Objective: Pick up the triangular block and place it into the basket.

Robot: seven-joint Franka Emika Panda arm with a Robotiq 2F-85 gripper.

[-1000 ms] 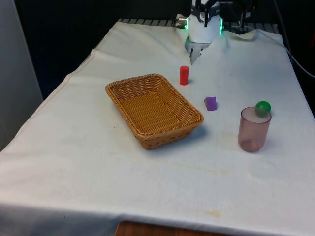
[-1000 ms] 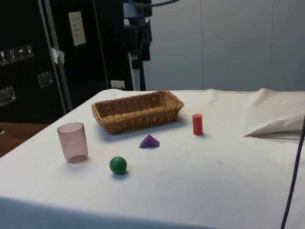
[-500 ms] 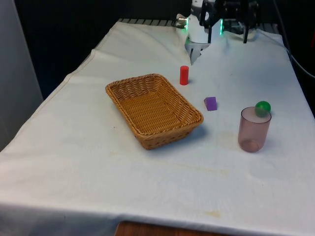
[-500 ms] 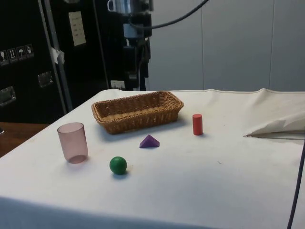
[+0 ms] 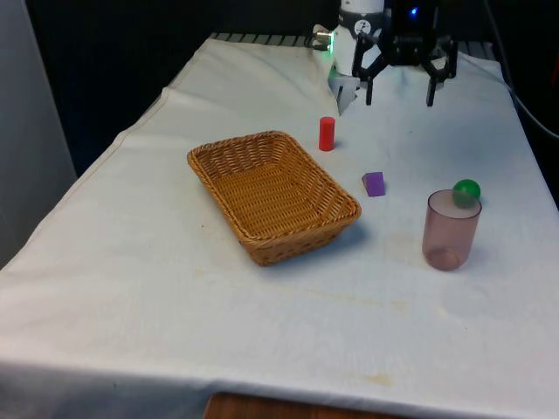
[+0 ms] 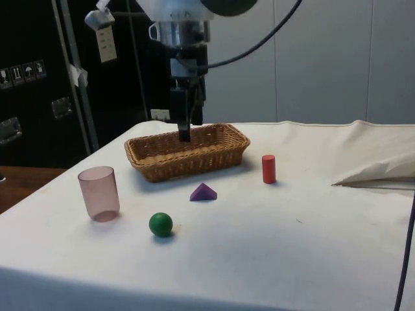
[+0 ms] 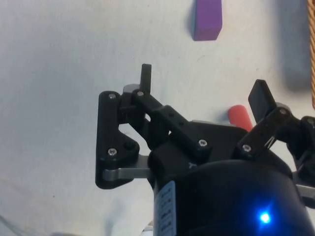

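Note:
The gripper grabs the purple triangular block [image 5: 374, 183] by its sides next, to drop the block into the wicker basket.
The purple triangular block [image 5: 374, 183] lies on the white cloth just off the basket's corner on the front view's right, also seen in the side view [image 6: 203, 192] and the wrist view [image 7: 206, 19]. The wicker basket [image 5: 297, 244] [image 6: 188, 162] holds nothing. My gripper [image 5: 399, 96] hangs open and empty roughly over the block and a good way above the cloth. Its fingers point down in the side view [image 6: 186, 133], and in the wrist view [image 7: 203, 86] they stand wide apart.
A red cylinder [image 5: 327, 133] [image 6: 268, 168] stands behind the basket, well below the gripper [image 7: 241, 115] and off to its side. A pink translucent cup [image 5: 451, 229] [image 6: 99, 193] and a green ball [image 5: 466, 189] [image 6: 161, 224] sit towards the front view's right. A raised cloth fold [image 6: 376, 168] lies near the arm's base.
The gripper has come lower, almost straight down. The block, basket and other objects have stayed in place.

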